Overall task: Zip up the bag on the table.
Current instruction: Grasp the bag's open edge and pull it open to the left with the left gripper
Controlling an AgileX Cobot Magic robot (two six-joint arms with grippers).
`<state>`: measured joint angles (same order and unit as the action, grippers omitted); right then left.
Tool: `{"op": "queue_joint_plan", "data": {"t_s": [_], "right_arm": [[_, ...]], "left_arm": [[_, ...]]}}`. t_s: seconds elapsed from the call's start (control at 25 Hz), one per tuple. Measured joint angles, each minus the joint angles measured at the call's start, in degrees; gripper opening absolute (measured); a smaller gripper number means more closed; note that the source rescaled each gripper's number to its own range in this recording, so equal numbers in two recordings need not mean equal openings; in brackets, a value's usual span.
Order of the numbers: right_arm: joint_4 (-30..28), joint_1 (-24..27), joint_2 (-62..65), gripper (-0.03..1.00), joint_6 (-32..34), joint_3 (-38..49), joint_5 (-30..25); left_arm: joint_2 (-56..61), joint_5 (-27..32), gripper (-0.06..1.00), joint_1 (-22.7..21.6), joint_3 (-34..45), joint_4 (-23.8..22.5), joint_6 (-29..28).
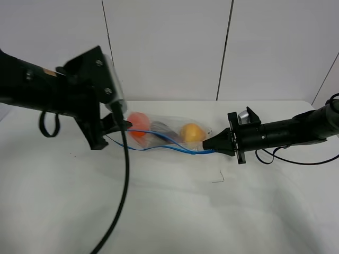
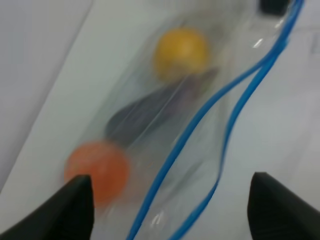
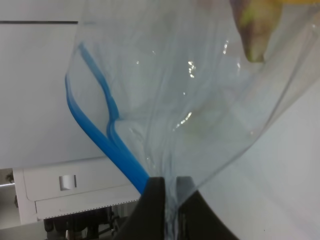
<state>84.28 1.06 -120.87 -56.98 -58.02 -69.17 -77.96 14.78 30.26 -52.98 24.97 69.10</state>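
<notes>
I should next pinch the blue zipper pieces at the bag's orange-filled end with my left gripper, so that I can zip up the bag (image 1: 169,135).
The clear plastic bag (image 1: 169,135) lies on the white table (image 1: 175,217), holding an orange (image 1: 139,131), a dark eggplant (image 1: 161,131) and a yellow fruit (image 1: 192,132). Its blue zipper strip (image 1: 159,146) runs along the near edge, and its two halves are apart. My right gripper (image 1: 210,145) is shut on the zipper end of the bag (image 3: 150,100), with fingers (image 3: 155,205) pinched on the plastic beside the blue strip (image 3: 100,135). My left gripper (image 1: 121,125) is open at the bag's orange end; in the left wrist view (image 2: 172,200) its fingertips (image 2: 80,200) straddle the bag (image 2: 165,125), not touching it.
A black cable (image 1: 125,180) hangs from the left arm across the front of the table. A small thin dark mark (image 1: 218,179) lies on the table in front of the right gripper. A panelled wall (image 1: 169,47) stands behind the table's far edge.
</notes>
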Motion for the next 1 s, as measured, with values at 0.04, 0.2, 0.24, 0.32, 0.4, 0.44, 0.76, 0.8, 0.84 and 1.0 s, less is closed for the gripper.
{"op": "queue_joint_plan", "data": {"t_s": [0.04,0.2,0.24,0.32,0.4,0.44,0.76,0.8,0.84,1.0], "right_arm": [[0.0,0.0,0.0,0.0,0.0,0.0,0.0],[0.0,0.0,0.0,0.0,0.0,0.0,0.0],[0.04,0.0,0.0,0.0,0.0,0.0,0.0],[0.04,0.0,0.0,0.0,0.21,0.0,0.0],[0.12,0.0,0.0,0.0,0.44,0.0,0.0],[0.21,0.0,0.0,0.0,0.5,0.0,0.0],[3.42,0.0,0.0,0.0,3.54,0.0,-0.01],[3.6,0.0,0.0,0.0,3.69,0.0,-0.01],[3.72,0.0,0.0,0.0,3.83,0.0,-0.01],[4.04,0.0,0.0,0.0,3.95,0.0,-0.01]], "left_arm": [[-1.58,-2.08,0.95,1.84,0.0,0.0,-0.39],[-8.03,-12.11,0.95,9.31,0.0,0.06,-2.36],[-9.72,-14.36,0.95,10.99,0.0,0.06,-2.49],[-12.7,-19.37,0.95,13.75,0.0,0.06,-2.62],[-15.84,-23.18,0.95,16.25,0.0,0.14,-2.77],[-17.14,-25.19,0.95,17.25,0.0,0.18,-2.77],[-27.34,-42.6,0.95,20.16,0.0,0.4,-3.48],[-28.15,-44.51,0.95,20.16,0.0,0.4,-3.91],[-28.9,-46.02,0.95,20.16,0.0,0.4,-4.39],[-30.76,-50.5,0.95,20.16,0.0,-0.42,-6.2]]}}
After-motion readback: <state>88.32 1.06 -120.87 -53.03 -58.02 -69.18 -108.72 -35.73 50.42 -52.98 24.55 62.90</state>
